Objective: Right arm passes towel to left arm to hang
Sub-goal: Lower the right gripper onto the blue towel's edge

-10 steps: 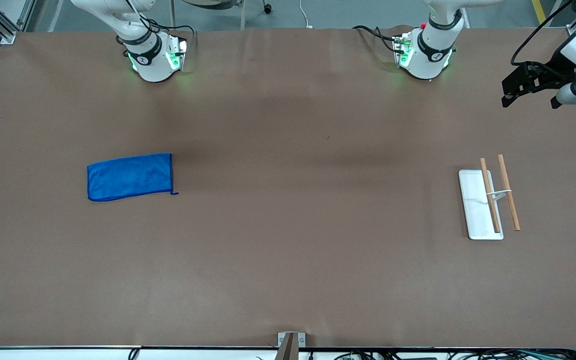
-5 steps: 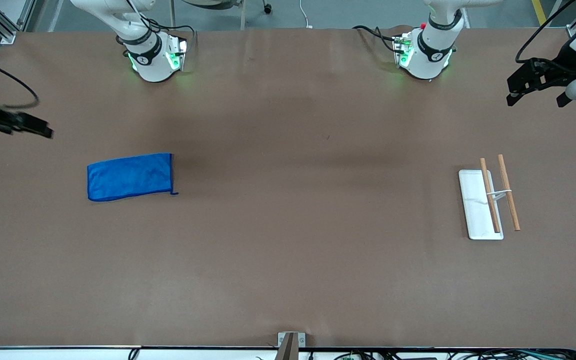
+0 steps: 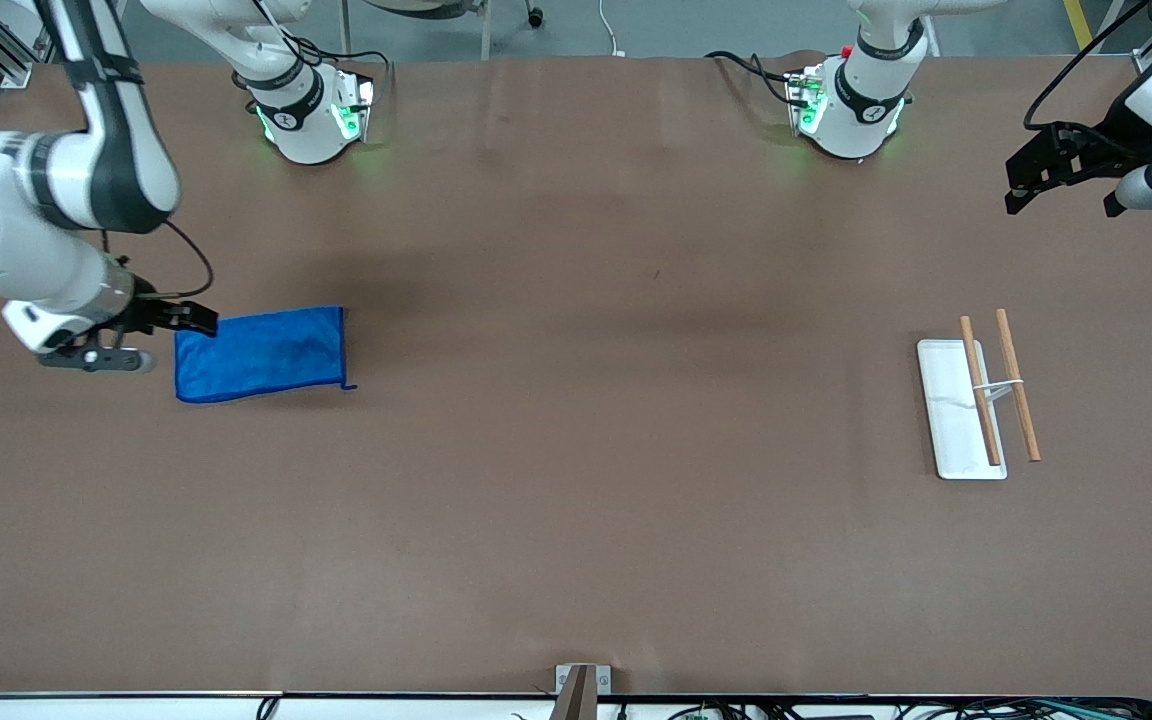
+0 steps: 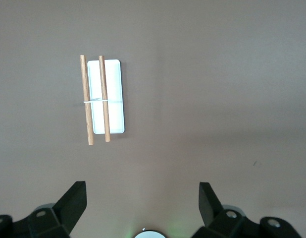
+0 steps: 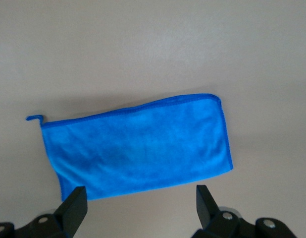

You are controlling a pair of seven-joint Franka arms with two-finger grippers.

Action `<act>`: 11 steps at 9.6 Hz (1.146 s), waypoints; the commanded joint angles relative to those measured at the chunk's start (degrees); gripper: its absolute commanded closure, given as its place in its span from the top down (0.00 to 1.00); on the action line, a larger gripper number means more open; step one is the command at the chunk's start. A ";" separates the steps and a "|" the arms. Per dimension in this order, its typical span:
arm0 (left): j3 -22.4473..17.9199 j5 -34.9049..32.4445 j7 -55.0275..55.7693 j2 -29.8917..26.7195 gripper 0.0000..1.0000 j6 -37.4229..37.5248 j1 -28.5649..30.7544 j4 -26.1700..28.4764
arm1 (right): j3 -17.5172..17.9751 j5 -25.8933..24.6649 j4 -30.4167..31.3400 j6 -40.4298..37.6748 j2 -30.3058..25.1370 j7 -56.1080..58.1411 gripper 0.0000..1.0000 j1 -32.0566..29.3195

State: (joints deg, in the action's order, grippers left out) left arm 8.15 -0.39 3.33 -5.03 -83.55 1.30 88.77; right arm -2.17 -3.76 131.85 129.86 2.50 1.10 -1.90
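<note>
I need to grab the blue towel near the middle of its flat top with my right gripper next. The blue towel's loop tag then stays free for hanging.
The blue towel lies flat and folded on the brown table toward the right arm's end, its small loop tag at one corner. It fills the middle of the right wrist view. My right gripper is open and empty, in the air over the towel's short edge at the right arm's end of the table. In the right wrist view its fingers stand wide apart. My left gripper is open and empty, up in the air at the left arm's end of the table.
A white rack base with two wooden rods stands toward the left arm's end of the table. It also shows in the left wrist view. A small metal bracket sits at the table's near edge.
My right arm has swung in from the table's end and now hangs over the towel's edge. The left gripper has shifted only slightly. The towel has not moved.
</note>
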 commanded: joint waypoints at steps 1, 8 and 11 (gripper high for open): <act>0.20 0.74 -0.16 1.51 1.00 1.10 0.54 0.00 | 0.23 -1.77 9.79 15.08 1.61 2.32 0.91 -0.39; 0.11 0.39 0.10 1.77 1.00 1.10 0.64 -0.17 | 0.15 -1.95 12.37 29.31 11.91 4.33 0.89 -2.05; 0.11 0.30 0.19 1.86 1.00 1.10 0.55 -0.17 | 0.15 -1.86 12.99 32.83 14.11 4.79 0.74 -2.76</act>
State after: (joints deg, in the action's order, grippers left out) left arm 8.06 -0.39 3.34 -4.38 -83.43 1.62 88.57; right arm -2.38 -4.64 143.64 161.16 16.41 5.36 -3.70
